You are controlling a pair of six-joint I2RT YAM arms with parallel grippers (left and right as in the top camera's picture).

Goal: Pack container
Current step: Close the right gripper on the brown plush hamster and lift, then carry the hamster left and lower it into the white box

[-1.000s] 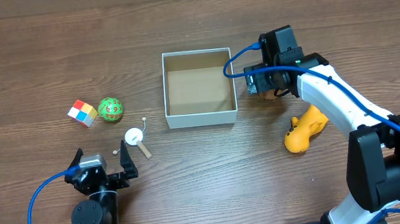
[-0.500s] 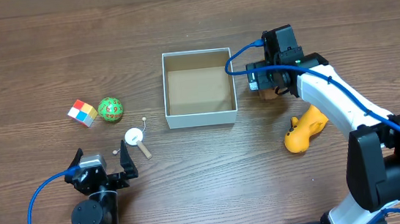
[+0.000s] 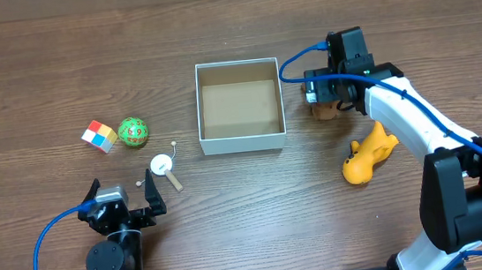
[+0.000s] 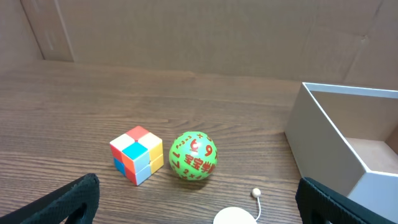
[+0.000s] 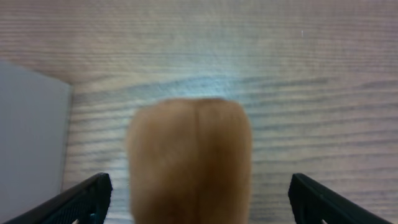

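The right gripper grabs the brown furry toy by its plush middle next, leaving its ends free to settle into the container [image 3: 243,141].
The container [image 3: 243,141] is a square white-walled box with a tan inside, at the table's middle; its wall shows in the left wrist view [image 4: 323,149] and at the left edge of the right wrist view [image 5: 31,137]. My right gripper [image 3: 327,104] is open just right of the container, its fingers on either side of a small brown furry toy [image 3: 326,111] [image 5: 189,162] without touching it. My left gripper [image 3: 122,208] is open and empty near the table's front left, apart from the toys.
A coloured cube [image 3: 98,136] [image 4: 137,154] and a green ball with red marks [image 3: 133,132] [image 4: 193,156] lie left of the container. A white disc toy with a stick and beads [image 3: 163,166] [image 4: 236,216] lies nearer. A yellow-orange toy [image 3: 367,158] lies right.
My right gripper has shifted a little to the right and up, coming over the brown toy. The left arm and the other toys have not moved.
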